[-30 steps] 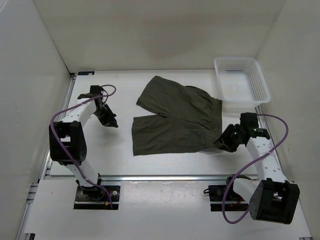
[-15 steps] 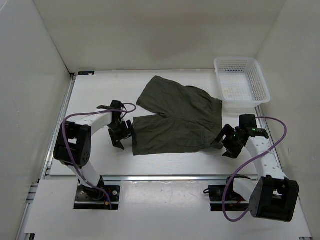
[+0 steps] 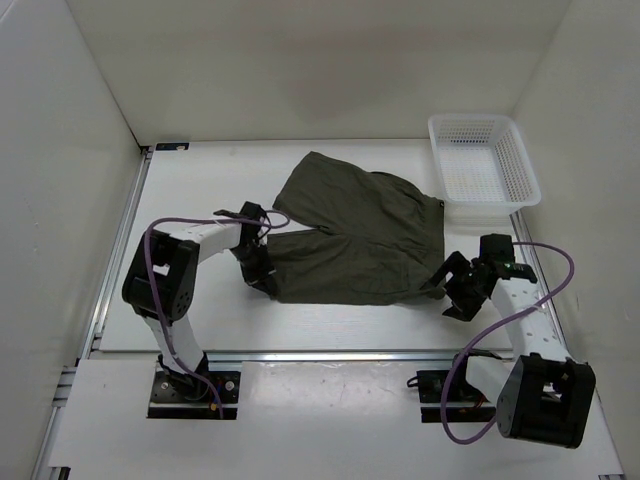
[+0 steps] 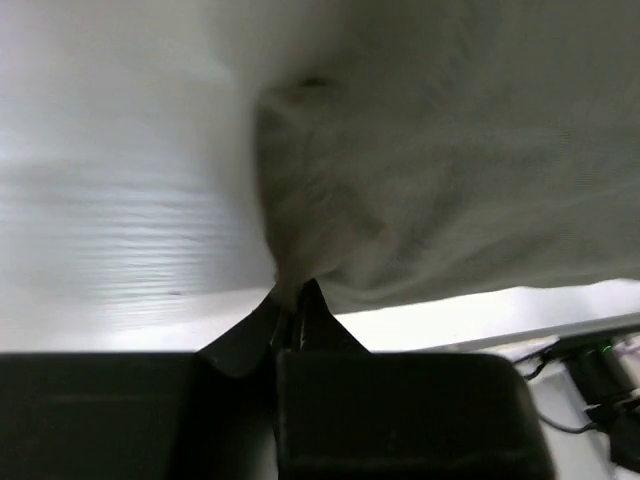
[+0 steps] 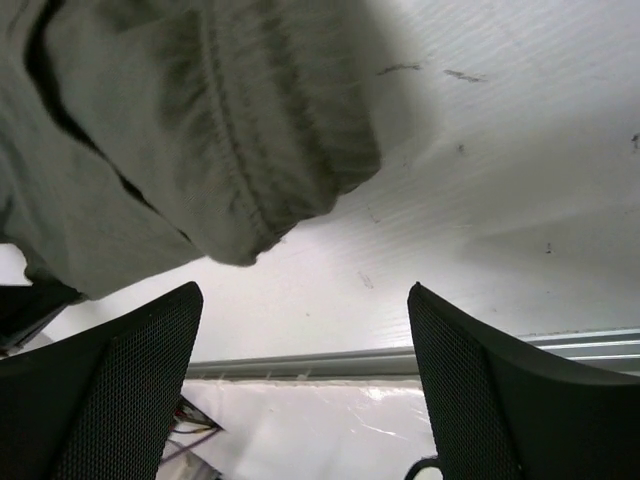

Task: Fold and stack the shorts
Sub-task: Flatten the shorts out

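Note:
My right gripper grabs the shorts (image 3: pixel 355 235) by the near waistband corner (image 3: pixel 436 291) next, pairing my left gripper's leg corner, to shake them out flat.
The dark olive-green shorts (image 3: pixel 355 235) lie spread flat on the white table, waistband toward the right. My left gripper (image 3: pixel 264 279) is at the near left leg corner, shut on the shorts' fabric; in the left wrist view the cloth (image 4: pixel 400 190) bunches into the closed fingertips (image 4: pixel 318 305). My right gripper (image 3: pixel 450 292) is open beside the near right waistband corner, not touching it. In the right wrist view the waistband corner (image 5: pixel 250 170) hangs above and left of the open fingers (image 5: pixel 120 370).
A white mesh basket (image 3: pixel 484 160) stands at the back right, just past the shorts' right edge. White walls enclose the table on three sides. A metal rail (image 3: pixel 330 355) runs along the near edge.
My left gripper has swung right and nearer, from open table to the left leg corner, and closed on the cloth. My right gripper has opened and shifted slightly nearer.

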You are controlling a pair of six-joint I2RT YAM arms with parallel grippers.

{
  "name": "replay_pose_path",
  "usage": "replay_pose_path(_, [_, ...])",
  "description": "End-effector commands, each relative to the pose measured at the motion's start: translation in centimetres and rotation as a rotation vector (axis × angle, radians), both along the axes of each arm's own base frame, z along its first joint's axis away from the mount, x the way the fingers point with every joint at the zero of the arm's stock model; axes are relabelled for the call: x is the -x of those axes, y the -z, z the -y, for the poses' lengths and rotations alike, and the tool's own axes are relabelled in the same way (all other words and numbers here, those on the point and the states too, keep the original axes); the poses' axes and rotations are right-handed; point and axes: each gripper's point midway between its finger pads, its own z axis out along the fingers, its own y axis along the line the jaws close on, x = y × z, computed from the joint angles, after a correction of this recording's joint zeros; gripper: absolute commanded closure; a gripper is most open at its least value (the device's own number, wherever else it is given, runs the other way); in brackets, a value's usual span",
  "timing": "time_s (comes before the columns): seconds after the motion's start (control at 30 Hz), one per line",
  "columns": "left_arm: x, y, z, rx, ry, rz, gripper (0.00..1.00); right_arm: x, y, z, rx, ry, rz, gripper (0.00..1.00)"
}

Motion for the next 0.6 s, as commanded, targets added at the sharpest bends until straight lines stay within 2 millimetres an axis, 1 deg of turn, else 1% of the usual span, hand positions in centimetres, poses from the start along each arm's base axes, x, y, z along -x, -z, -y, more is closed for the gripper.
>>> replay_pose_path(0.0, [-4.2, -2.5, -3.3, -0.074, -0.060, 0.136, 0.90, -0.1, 0.9, -0.4, -0.081, 0.064, -0.018, 0.12])
replay_pose_path(0.03, [-4.8, -3.1, -3.8, -0.070, -0.065, 0.161, 0.90, -0.1, 0.9, -1.0, -0.127, 0.065, -0.013, 0.14])
replay_pose_path(0.07, [-4.9, -3.6, -4.5, -0.069, -0.090, 0.168, 0.90, -0.2, 1.7, -1.1, -0.155, 0.089, -0.015, 0.14])
replay_pose_path(0.13, [-5.7, -4.6, -4.2, -0.047, -0.081, 0.200, 0.90, -0.1, 2.2, -1.8, -0.199, 0.093, -0.020, 0.15])
replay_pose_path(0.17, [-5.7, -4.6, -4.2, -0.047, -0.081, 0.200, 0.90, -0.6, 2.6, -2.0, -0.222, 0.102, -0.012, 0.15])
replay_pose_path(0.2, [-5.9, -4.5, -3.8, -0.047, -0.072, 0.199, 0.90, -0.1, 3.2, -2.6, -0.259, 0.101, -0.029, 0.15])
replay_pose_path(0.27, [-5.9, -4.3, -3.3, -0.037, -0.061, 0.189, 0.90, -0.5, 4.0, -2.8, -0.276, 0.111, -0.024, 0.15])
replay_pose_path(0.3, [-5.8, -3.8, -3.4, -0.043, -0.061, 0.172, 0.90, -0.5, 4.4, -2.8, -0.281, 0.122, -0.030, 0.15])
replay_pose_path(0.33, [-5.8, -3.8, -3.4, -0.043, -0.061, 0.171, 0.90, -0.4, 4.8, -2.8, -0.281, 0.123, -0.036, 0.16])
replay_pose_path(0.37, [-5.8, -3.5, -3.4, -0.046, -0.060, 0.161, 0.90, -1.1, 4.7, -2.9, -0.293, 0.127, -0.014, 0.16])
replay_pose_path(0.4, [-6.1, -3.7, -3.3, -0.043, -0.061, 0.170, 0.90, -0.9, 5.0, -3.1, -0.306, 0.134, -0.027, 0.18])
replay_pose_path(0.47, [-6.3, -3.9, -3.2, -0.040, -0.061, 0.179, 0.90, -1.3, 5.1, -2.8, -0.295, 0.135, -0.009, 0.26])
replay_pose_path(0.5, [-6.1, -3.9, -3.3, -0.043, -0.061, 0.170, 0.90, -1.6, 5.3, -2.4, -0.269, 0.146, -0.009, 0.30])
replay_pose_path(0.53, [-6.4, -4.2, -3.2, -0.040, -0.061, 0.179, 0.90, -1.6, 5.5, -2.1, -0.249, 0.154, -0.009, 0.40])
replay_pose_path(0.57, [-6.6, -4.2, -3.6, -0.042, -0.073, 0.179, 0.90, -2.2, 5.3, -1.7, -0.230, 0.169, 0.000, 0.46])
